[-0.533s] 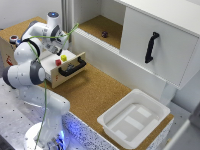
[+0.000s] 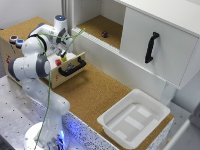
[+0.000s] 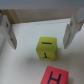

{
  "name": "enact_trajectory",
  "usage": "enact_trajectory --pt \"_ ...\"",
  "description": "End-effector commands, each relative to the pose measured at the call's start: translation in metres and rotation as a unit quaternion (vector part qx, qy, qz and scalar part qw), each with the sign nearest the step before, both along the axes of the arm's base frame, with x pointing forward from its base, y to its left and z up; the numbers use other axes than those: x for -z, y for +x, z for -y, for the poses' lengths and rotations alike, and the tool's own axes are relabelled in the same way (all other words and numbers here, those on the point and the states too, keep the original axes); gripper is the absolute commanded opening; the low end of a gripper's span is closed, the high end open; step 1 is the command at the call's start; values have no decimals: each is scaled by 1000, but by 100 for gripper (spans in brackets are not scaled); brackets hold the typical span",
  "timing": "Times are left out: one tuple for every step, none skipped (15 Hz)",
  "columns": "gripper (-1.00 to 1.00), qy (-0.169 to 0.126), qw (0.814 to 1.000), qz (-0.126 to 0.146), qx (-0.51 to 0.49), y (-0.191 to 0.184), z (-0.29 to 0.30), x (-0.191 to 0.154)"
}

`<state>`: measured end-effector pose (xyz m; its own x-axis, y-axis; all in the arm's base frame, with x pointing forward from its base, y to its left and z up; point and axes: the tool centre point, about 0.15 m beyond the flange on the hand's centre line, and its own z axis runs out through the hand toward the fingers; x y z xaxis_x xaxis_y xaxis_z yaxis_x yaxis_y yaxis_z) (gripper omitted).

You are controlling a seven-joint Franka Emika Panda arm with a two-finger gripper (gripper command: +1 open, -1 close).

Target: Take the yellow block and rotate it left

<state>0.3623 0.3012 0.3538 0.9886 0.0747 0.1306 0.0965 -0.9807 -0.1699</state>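
Note:
I should next grip the yellow block with my gripper by its opposite sides, on either side of the dark mark, to lift the block up from the drawer.
The yellow block lies on the pale floor of the open drawer, with a dark mark on its top face. In the exterior view it is a tiny yellow spot beside the red block. My gripper is open and hangs right above the yellow block, one finger on each side and apart from it. In the exterior view the gripper sits over the drawer. The red block with a black letter lies close by the yellow one.
The drawer has a black handle. Round coloured buttons sit on the wooden box top. A white cabinet door with a black handle stands at the exterior view's right. A white tray sits on the cork top. A small dark object lies on the shelf.

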Motion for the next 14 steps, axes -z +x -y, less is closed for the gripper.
enact_trajectory --pt "100 -51 998 -28 20 23 -14 24" --pt "100 -52 998 -28 20 22 -14 25" --pt "-100 -55 998 -28 23 21 -14 25" --pt "-100 -57 998 -30 21 20 -14 26" --pt "-100 -58 998 -32 20 19 -13 27" --pt "-100 -60 997 -32 23 18 -12 28" --pt "-100 -61 997 -33 24 17 -11 28" --pt "-100 -61 997 -33 24 17 -11 27" --pt "-100 -62 997 -32 25 16 -11 25" --pt "-100 -60 997 -33 28 15 -10 22" --pt "-100 -60 997 -35 31 13 -9 21" --pt "-100 -57 997 -37 36 10 -8 20" --pt "-100 -54 997 -41 42 7 -6 19" --pt "-100 -58 997 -39 45 6 -5 17"
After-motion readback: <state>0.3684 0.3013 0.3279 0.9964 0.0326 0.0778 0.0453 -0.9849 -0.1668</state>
